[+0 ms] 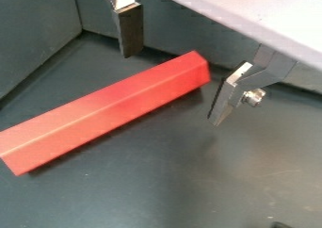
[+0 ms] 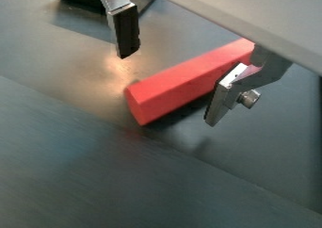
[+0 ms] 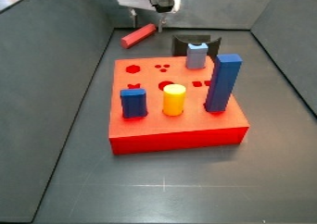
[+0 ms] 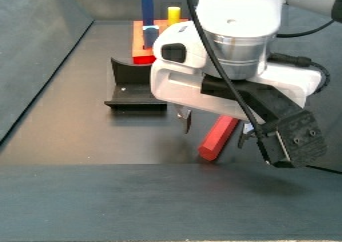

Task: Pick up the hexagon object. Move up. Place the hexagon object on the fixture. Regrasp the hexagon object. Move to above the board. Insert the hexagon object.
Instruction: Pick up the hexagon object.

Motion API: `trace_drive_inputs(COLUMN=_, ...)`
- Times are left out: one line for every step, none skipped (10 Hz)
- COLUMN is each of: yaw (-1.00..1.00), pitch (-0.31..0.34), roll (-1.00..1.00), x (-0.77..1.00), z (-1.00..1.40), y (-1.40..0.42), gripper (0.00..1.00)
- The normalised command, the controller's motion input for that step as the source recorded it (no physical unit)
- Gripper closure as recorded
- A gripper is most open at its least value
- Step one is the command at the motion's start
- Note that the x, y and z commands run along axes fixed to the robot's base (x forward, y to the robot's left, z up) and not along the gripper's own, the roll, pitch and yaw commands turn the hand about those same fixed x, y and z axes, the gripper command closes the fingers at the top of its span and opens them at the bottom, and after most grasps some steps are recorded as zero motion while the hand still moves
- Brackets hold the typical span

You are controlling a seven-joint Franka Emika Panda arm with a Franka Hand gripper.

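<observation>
The gripper should next take hold of the hexagon object by its end (image 3: 148, 30), so that it can set the hexagon object on the fixture (image 3: 195, 45) for regrasping.
The hexagon object (image 1: 107, 107) is a long red bar lying flat on the dark floor; it shows in both wrist views (image 2: 189, 81) and both side views (image 3: 139, 35) (image 4: 218, 138). My gripper (image 1: 176, 73) is open just above it, one finger on each side of the bar's end, not touching it; it also shows in a wrist view (image 2: 172, 79) and in a side view (image 4: 221, 126). The fixture (image 3: 195, 45) is a small black bracket behind the board (image 3: 173, 126), also seen in a side view (image 4: 134, 86). The board is a red slab.
On the board stand a tall blue block (image 3: 224, 81), a short blue block (image 3: 133, 103), a yellow cylinder (image 3: 173, 99) and a grey-blue peg (image 3: 197, 54). Grey enclosure walls (image 1: 38, 34) rise close to the bar.
</observation>
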Motion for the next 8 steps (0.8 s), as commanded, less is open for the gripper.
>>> trace_drive_inputs(yaw=-0.05, pitch=-0.427, roll=-0.22, x=-0.21, z=-0.27, y=0.00, gripper=0.00)
trace_drive_inputs(yaw=-0.05, pitch=-0.403, roll=-0.21, x=-0.15, z=-0.31, y=0.00, gripper=0.00)
trace_drive_inputs(yaw=-0.02, pitch=-0.381, roll=-0.17, x=-0.11, z=-0.41, y=0.00, gripper=0.00)
trace_drive_inputs(yaw=-0.02, pitch=-0.374, roll=-0.16, x=-0.11, z=-0.40, y=0.00, gripper=0.00)
trace_drive_inputs(yaw=-0.01, pitch=-0.309, roll=-0.17, x=-0.01, z=-0.21, y=0.00, gripper=0.00)
trace_drive_inputs(yaw=0.00, pitch=-0.134, roll=0.00, x=-0.02, z=-0.07, y=0.00, gripper=0.00)
trace_drive_inputs(yaw=0.00, pitch=0.000, roll=0.00, x=0.00, z=0.00, y=0.00, gripper=0.00)
trace_drive_inputs(yaw=0.00, pitch=0.000, roll=0.00, x=0.00, z=0.00, y=0.00, gripper=1.00)
